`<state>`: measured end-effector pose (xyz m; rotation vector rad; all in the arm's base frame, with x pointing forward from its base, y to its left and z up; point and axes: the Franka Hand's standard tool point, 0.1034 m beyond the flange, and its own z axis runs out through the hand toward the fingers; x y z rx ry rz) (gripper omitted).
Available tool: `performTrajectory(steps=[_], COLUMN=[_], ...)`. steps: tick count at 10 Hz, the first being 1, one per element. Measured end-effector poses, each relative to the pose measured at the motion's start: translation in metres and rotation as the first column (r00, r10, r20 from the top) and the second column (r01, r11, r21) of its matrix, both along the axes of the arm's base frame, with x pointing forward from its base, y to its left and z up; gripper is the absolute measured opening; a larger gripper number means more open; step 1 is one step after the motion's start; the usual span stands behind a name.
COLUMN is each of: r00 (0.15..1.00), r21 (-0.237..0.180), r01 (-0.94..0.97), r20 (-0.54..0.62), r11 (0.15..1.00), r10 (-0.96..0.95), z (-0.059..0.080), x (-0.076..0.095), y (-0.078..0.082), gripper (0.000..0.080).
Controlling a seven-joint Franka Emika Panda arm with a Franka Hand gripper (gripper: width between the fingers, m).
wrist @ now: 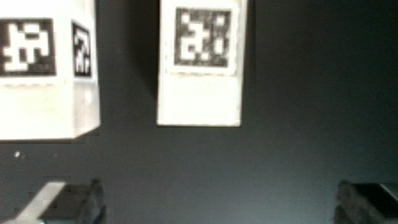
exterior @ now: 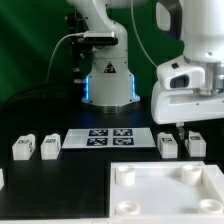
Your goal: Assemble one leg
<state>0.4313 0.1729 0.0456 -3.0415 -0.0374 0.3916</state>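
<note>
My gripper grabs the leg by its tagged body (exterior: 195,147) (wrist: 201,60) next, to assemble it into the corner socket of the white panel.
Two white legs with marker tags stand side by side on the black table in the exterior view's right, one leg (exterior: 168,144) and its neighbour (exterior: 197,143). My gripper (exterior: 184,126) hangs just above and behind them, open and empty. In the wrist view both legs show, one (wrist: 201,65) near the middle and one (wrist: 45,70) beside it. My gripper (wrist: 214,205) is wide open over bare table, short of the legs, with its dark fingertips (wrist: 64,202) at the frame's edge. Two more legs (exterior: 24,148) (exterior: 49,146) stand at the exterior view's left.
The marker board (exterior: 110,137) lies flat between the two pairs of legs. The large white square panel (exterior: 150,200) with raised rim and corner sockets lies at the front. A small white piece (exterior: 2,178) shows at the far left edge. The robot base (exterior: 108,80) stands behind.
</note>
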Motion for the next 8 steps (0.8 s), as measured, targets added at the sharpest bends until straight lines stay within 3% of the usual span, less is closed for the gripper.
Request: performTrajectory(steps=[1, 3, 6, 8], r00=[0.995, 0.952, 0.811, 0.828], r21=[0.004, -0.006, -0.031, -0.034], r01=[0.028, 0.006, -0.011, -0.003], r20=[-0.097, -0.305, -0.586, -0.560], r11=[1.000, 1.000, 0.999, 0.999], r10=[-0.027, -0.008, -0.009, -0.017], z=[0.001, 0.002, 0.000, -0.012], x=[0.009, 0.002, -0.007, -0.011], y=[0.000, -0.003, -0.002, 0.002], gripper=[0.0649, 0.0649, 0.0649, 0.0649])
